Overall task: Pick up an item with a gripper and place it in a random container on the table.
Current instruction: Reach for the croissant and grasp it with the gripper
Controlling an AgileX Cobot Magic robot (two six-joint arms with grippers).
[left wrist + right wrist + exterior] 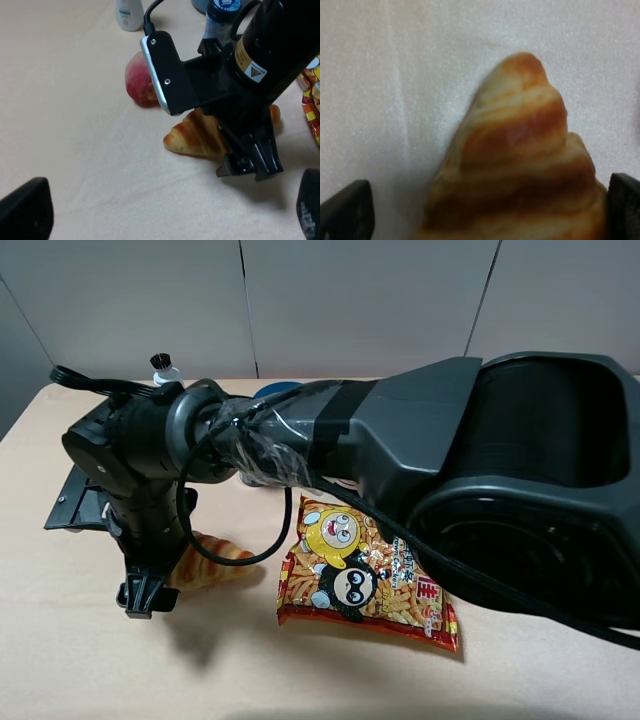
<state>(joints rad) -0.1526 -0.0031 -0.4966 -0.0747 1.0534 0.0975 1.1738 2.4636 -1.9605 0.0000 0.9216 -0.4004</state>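
The robot's right gripper should next pick up the croissant by its thick middle (pixel 517 200), so that the croissant's tapered tip (pixel 522 70) stays free to go into a container.
The croissant (pixel 210 558) lies on the beige table (pixel 80 660) at front left. My right gripper (pixel 150 595) reaches across from the right and stands down over the croissant's end. In the right wrist view the croissant (pixel 520 150) fills the space between the two wide-apart fingertips (pixel 340 210); the gripper (pixel 482 210) is open around it. The left wrist view shows the right gripper (pixel 250 167) at the croissant (pixel 195 135). My left gripper (pixel 167 212) is open and empty above bare cloth. The purple pan is out of view.
An orange snack bag (pixel 365 575) lies right of the croissant. A red-pink peach (pixel 140 82) sits just behind the croissant. A white bottle (pixel 129 15) and a blue bowl (pixel 275 390) stand at the back. The right arm's bulk (pixel 480 460) hides much of the table.
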